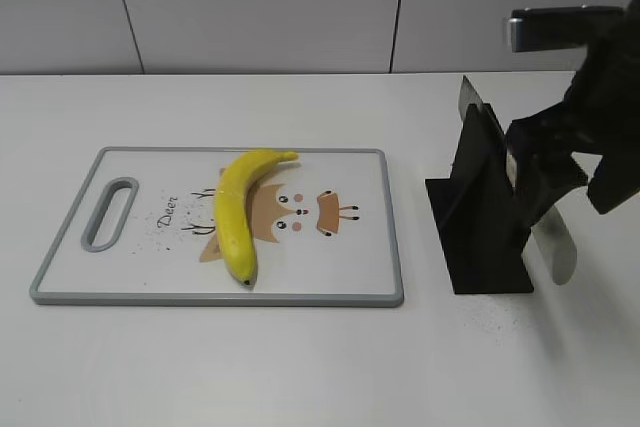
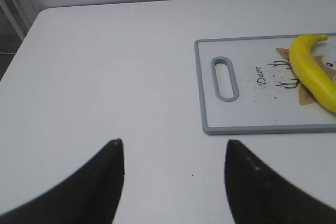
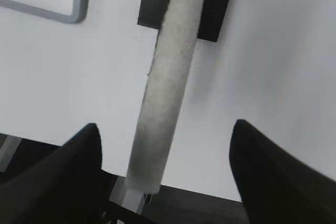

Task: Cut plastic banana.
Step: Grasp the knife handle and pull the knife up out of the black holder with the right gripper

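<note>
The black stand closes around the knife's blade, so my right gripper should next grab the knife by the grey handle (image 1: 556,247) that sticks out.
The plastic banana (image 1: 237,209) is glossy yellow and lies on the grey-rimmed cutting board (image 1: 330,172), dark tip toward the front; it also shows in the left wrist view (image 2: 313,69). A knife with a grey handle (image 1: 556,247) rests slanted in a black stand (image 1: 485,242) right of the board. My right gripper (image 1: 575,192) is open around the handle (image 3: 168,77), its fingers (image 3: 166,125) wide apart and not touching it. My left gripper (image 2: 174,150) is open and empty above bare table, left of the board (image 2: 210,103). It is out of the exterior view.
The white table (image 1: 300,367) ends at a grey wall behind. Its front edge and the dark floor show at the bottom of the right wrist view (image 3: 210,208). The board has a handle slot (image 1: 108,212) at its left end.
</note>
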Motion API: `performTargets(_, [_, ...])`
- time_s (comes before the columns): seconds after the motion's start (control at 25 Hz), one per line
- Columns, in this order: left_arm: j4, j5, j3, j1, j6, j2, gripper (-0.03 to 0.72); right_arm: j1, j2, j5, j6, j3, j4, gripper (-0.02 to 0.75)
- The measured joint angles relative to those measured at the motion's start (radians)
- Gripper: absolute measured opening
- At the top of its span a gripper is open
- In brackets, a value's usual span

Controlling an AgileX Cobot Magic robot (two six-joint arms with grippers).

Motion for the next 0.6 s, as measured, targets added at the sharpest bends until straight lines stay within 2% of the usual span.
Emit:
performTargets(0.2, [0.000, 0.000, 0.000, 0.000, 0.000, 0.000, 0.577, 0.000, 0.095, -0.017, 0.050, 0.000, -0.008, 0.573])
performTargets(0.48, [0.000, -0.001, 0.000, 0.000, 0.000, 0.000, 0.575, 0.000, 0.174, -0.033, 0.081, 0.000, -0.009, 0.464])
performTargets(0.6, [0.000, -0.001, 0.000, 0.000, 0.000, 0.000, 0.575, 0.000, 0.176, -0.046, 0.084, 0.000, 0.004, 0.374])
